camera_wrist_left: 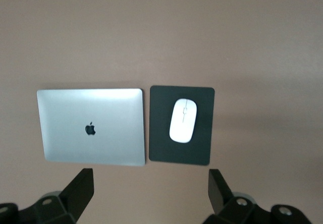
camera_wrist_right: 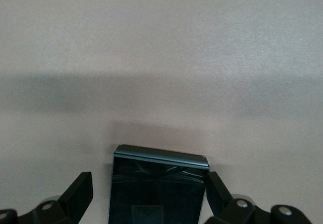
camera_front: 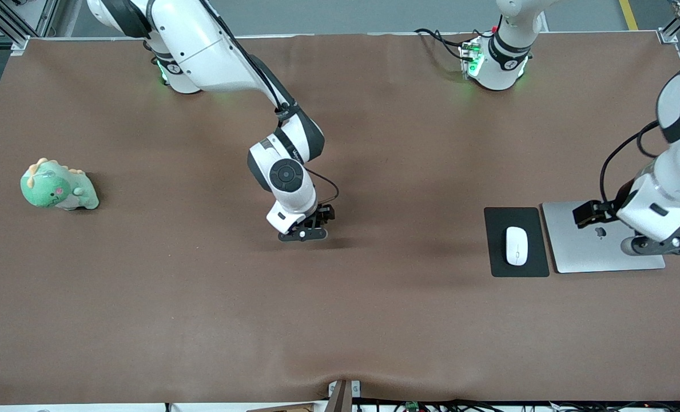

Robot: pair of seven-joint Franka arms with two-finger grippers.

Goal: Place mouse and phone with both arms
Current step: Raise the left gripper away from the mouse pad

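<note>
The right gripper grips the phone by its long side edges next, which keeps the black phone's glossy screen uncovered for placing.
The white oval mouse lies on a black pad, beside a shut silver laptop. My left gripper hangs open over the laptop with nothing between its fingers. The glossy black phone shows only in the right wrist view, between the fingers of my right gripper. That gripper is low over the middle of the table and open. One finger stands clear of the phone and the other is close to its edge. In the front view the gripper hides the phone.
A green dinosaur plush sits toward the right arm's end of the table. The brown table cloth has a wrinkle at the edge nearest the front camera.
</note>
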